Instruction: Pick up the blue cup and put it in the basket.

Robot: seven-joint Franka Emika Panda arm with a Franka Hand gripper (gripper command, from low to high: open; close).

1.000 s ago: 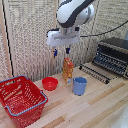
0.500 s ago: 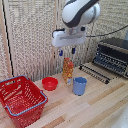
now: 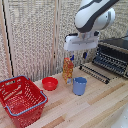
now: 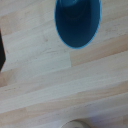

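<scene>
The blue cup has an open top and a wide, round body, so my gripper should next grab it by the thin side at its rim (image 4: 80, 47).
The blue cup (image 3: 80, 85) stands upright on the wooden table, between the red bowl and a metal rack. The wrist view looks down into its open mouth (image 4: 77, 22). My gripper (image 3: 80, 55), the white boxy end of the arm with short dark fingers, hangs well above the cup, roughly over it. The fingers stand apart and hold nothing; they do not show in the wrist view. The red mesh basket (image 3: 21, 100) with a grey-blue rim sits at the exterior view's left front.
A small red bowl (image 3: 50, 83) lies left of the cup. A bottle of orange liquid (image 3: 67, 70) stands just behind the cup. A black appliance (image 3: 112, 56) and a metal rack (image 3: 95, 73) are at the right. A woven screen stands behind.
The arm has moved toward the exterior view's right, from above the bottle to roughly over the blue cup. Cup, bowl and basket have not moved.
</scene>
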